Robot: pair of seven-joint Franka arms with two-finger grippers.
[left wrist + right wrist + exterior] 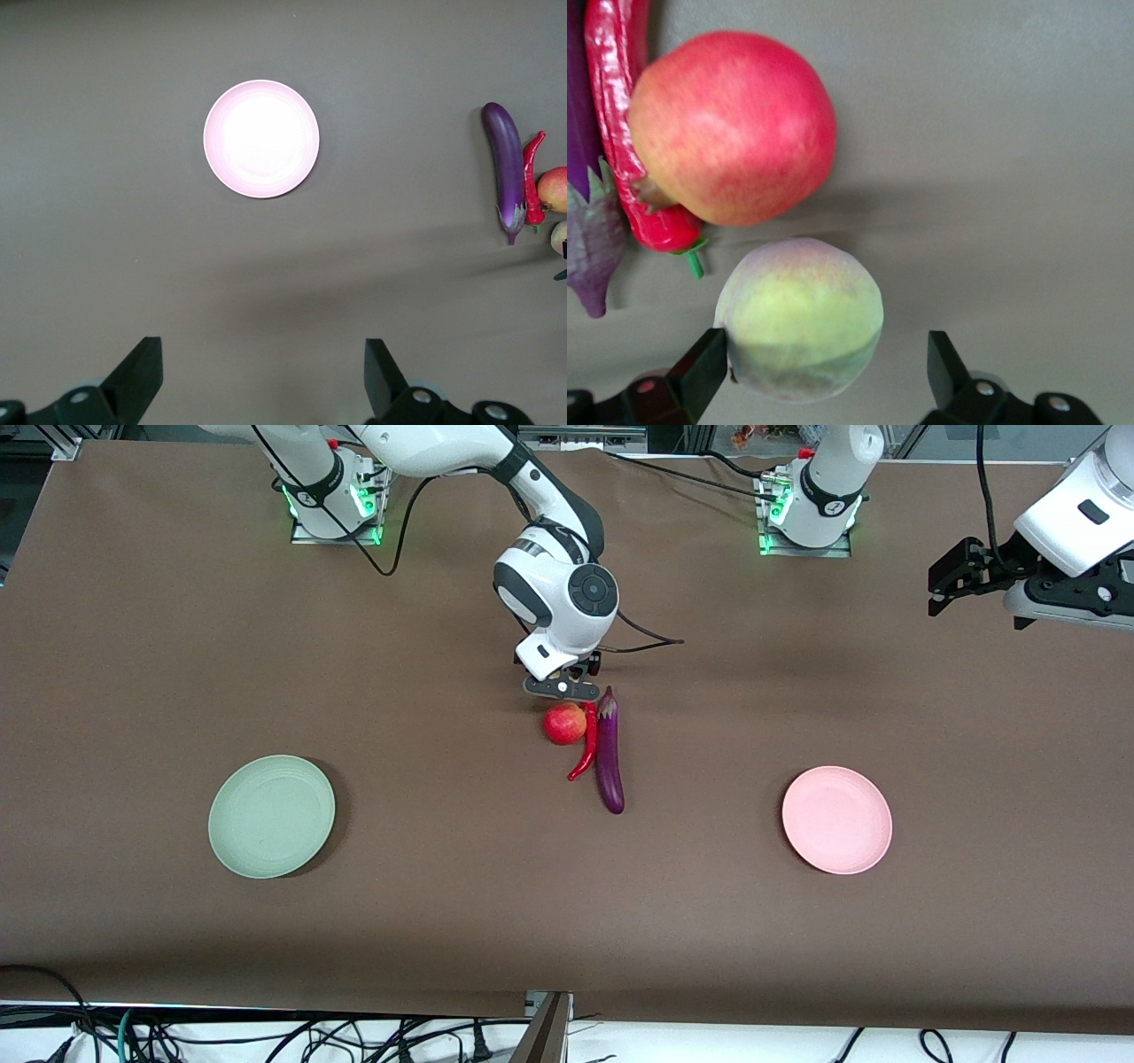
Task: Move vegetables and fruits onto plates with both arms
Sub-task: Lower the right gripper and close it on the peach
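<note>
The peach is meant for the mint green plate, so the robot's right gripper should next pick it up by its round body (799, 319).
My right gripper (560, 688) is open and low at the table's middle, its jaws either side of the pale yellow-green peach (799, 314); one finger (700, 367) touches it, the other stands apart. The gripper hides the peach in the front view. Beside it lie the red fruit (564, 723), the red chili pepper (586, 748) and the purple eggplant (609, 757), close together. My left gripper (941, 598) is open and empty, held high over the left arm's end of the table. The pink plate (836, 819) and the mint green plate (271, 816) are empty.
The brown table (443, 921) reaches to the front edge, where cables hang. The two arm bases (332, 500) stand along the edge farthest from the front camera. The left wrist view shows the pink plate (261, 138) and the eggplant (505, 164).
</note>
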